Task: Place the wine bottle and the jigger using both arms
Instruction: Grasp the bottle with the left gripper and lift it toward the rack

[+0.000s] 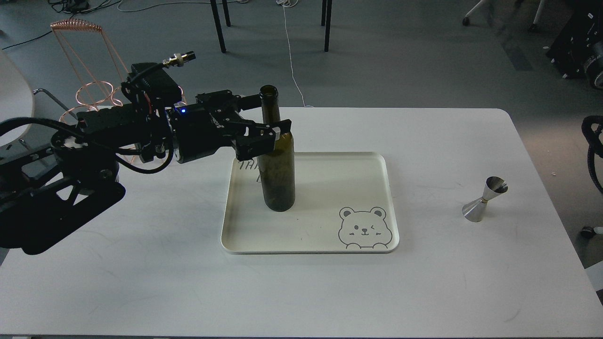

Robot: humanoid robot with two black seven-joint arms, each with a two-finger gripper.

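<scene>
I should next grab the bottle by its slim neck (271, 112) with my left gripper to place it. My fingers fit there, since the bottle widens into a wide body (277, 175) below its shoulder.
The wine bottle (278, 174) stands upright on the left part of a cream tray (330, 188) with a bear drawing. My left gripper (271, 113) reaches in from the left at the height of the bottle's neck and shoulder. It is open, with one finger behind the neck and one finger (281, 127) in front at the shoulder. I cannot tell whether either finger touches the glass. The jigger (485, 198) stands upright on the white table (424, 282) at the right, well apart from the tray. My right gripper is out of view.
A copper wire rack (89, 92) stands at the table's back left corner, partly hidden behind my left arm. Black cables (591, 141) hang at the right edge of the view. Chair legs and cords lie on the floor beyond the table.
</scene>
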